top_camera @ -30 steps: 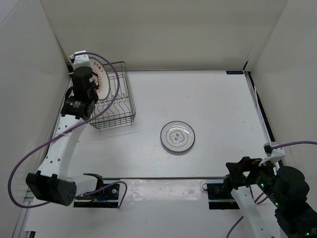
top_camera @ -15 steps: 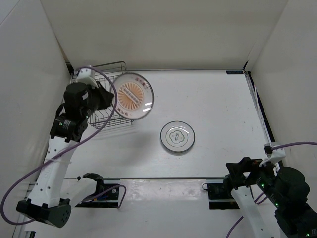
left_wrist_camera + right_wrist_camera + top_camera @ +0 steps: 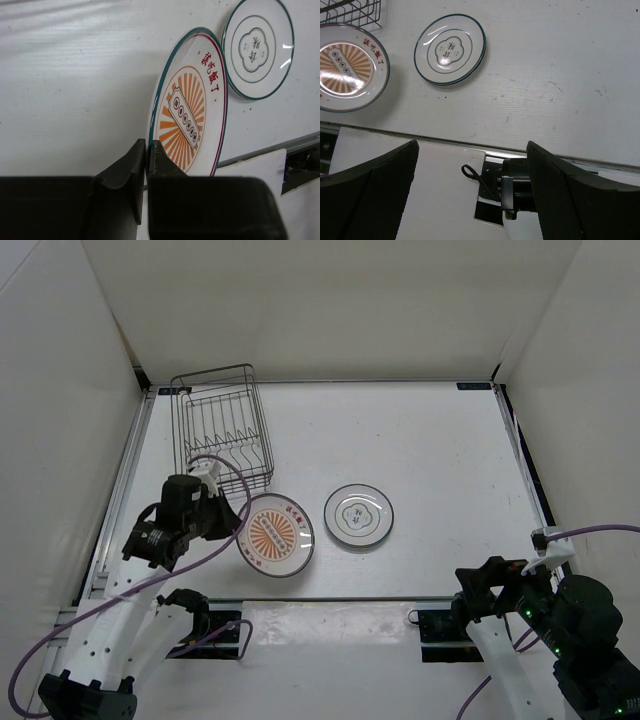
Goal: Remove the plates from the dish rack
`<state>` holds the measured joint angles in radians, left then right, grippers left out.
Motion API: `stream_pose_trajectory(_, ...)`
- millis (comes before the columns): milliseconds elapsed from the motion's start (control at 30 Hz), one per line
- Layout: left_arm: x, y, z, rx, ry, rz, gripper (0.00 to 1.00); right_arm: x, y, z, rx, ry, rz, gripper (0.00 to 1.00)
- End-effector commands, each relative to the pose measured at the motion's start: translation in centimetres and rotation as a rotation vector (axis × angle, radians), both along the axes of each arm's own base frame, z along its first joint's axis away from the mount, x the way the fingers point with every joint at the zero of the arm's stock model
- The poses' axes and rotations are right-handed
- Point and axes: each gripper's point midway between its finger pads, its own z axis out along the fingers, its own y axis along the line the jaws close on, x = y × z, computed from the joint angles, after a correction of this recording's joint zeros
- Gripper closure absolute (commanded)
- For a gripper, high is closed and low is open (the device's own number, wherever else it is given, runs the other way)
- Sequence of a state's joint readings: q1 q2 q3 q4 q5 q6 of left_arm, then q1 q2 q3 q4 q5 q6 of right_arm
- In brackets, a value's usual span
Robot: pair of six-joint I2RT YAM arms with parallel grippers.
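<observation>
I must keep the orange-brown ringed plate in my left gripper and lower it about 8 cm and about 2 cm back toward my base until it reaches the table, because it hangs tilted above and would fall if I opened now.
My left gripper (image 3: 238, 523) is shut on the left rim of the orange-brown ringed plate (image 3: 277, 535). It holds the plate tilted, low over the table in front of the dish rack (image 3: 222, 430). In the left wrist view the fingertips (image 3: 156, 150) pinch the plate's edge (image 3: 192, 112). The grey-rimmed plate (image 3: 358, 516) lies flat on the table just right of it, and also shows in the left wrist view (image 3: 257, 47). The rack holds no plates. My right gripper (image 3: 482, 588) is open and empty at the near right edge, and its wrist view shows both plates (image 3: 350, 67) (image 3: 450, 49).
White walls enclose the table on the left, back and right. A metal strip (image 3: 330, 598) runs along the table's near edge by the arm bases. A purple cable (image 3: 215, 540) loops round the left arm.
My left gripper lifted the orange-brown plate out of the rack, swung it forward and right, and lowered it near the table beside the grey-rimmed plate. The right arm has not moved.
</observation>
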<state>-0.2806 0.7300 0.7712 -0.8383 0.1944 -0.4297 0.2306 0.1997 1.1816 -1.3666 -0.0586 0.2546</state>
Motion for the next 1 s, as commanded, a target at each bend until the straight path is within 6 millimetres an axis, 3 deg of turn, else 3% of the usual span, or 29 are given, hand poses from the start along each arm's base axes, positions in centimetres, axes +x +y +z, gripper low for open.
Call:
stream_pose_trajectory(0, -0.9, -0.6, -2.3, -0.042, 0.042, -0.009, 0.98, -3.9, -1.0, -4.5, -0.055, 0.216, -0.001, 0.10)
stream_pose_trajectory(200, -1.4, 0.1, -6.3, 0.015, 0.121, 0.007, 0.89, -3.9, -1.0, -4.4, -0.054, 0.210, 0.001, 0.10)
stream_pose_trajectory(333, -1.5, 1.1, -7.5, 0.088, 0.180, 0.010, 0.83, -3.9, -1.0, -4.5, -0.053, 0.210, -0.004, 0.10)
stream_pose_trajectory(433, -1.2, 1.6, -8.0, 0.127, 0.193, 0.017, 0.72, -3.7, -1.0, -4.3, -0.053, 0.201, -0.005, 0.10)
stream_pose_trajectory(633, -0.6, 3.8, -8.1, 0.250, 0.234, 0.087, 0.51, -3.9, -1.1, -4.6, -0.054, 0.210, -0.005, 0.10)
stream_pose_trajectory(800, 0.6, 4.2, -6.2, 0.312, 0.249, 0.064, 0.26, -3.9, -1.0, -4.5, -0.054, 0.221, 0.000, 0.10)
stream_pose_trajectory(967, 0.7, 5.1, -3.8, 0.388, 0.267, 0.035, 0.21, -3.7, -0.9, -4.0, -0.057, 0.227, 0.002, 0.12)
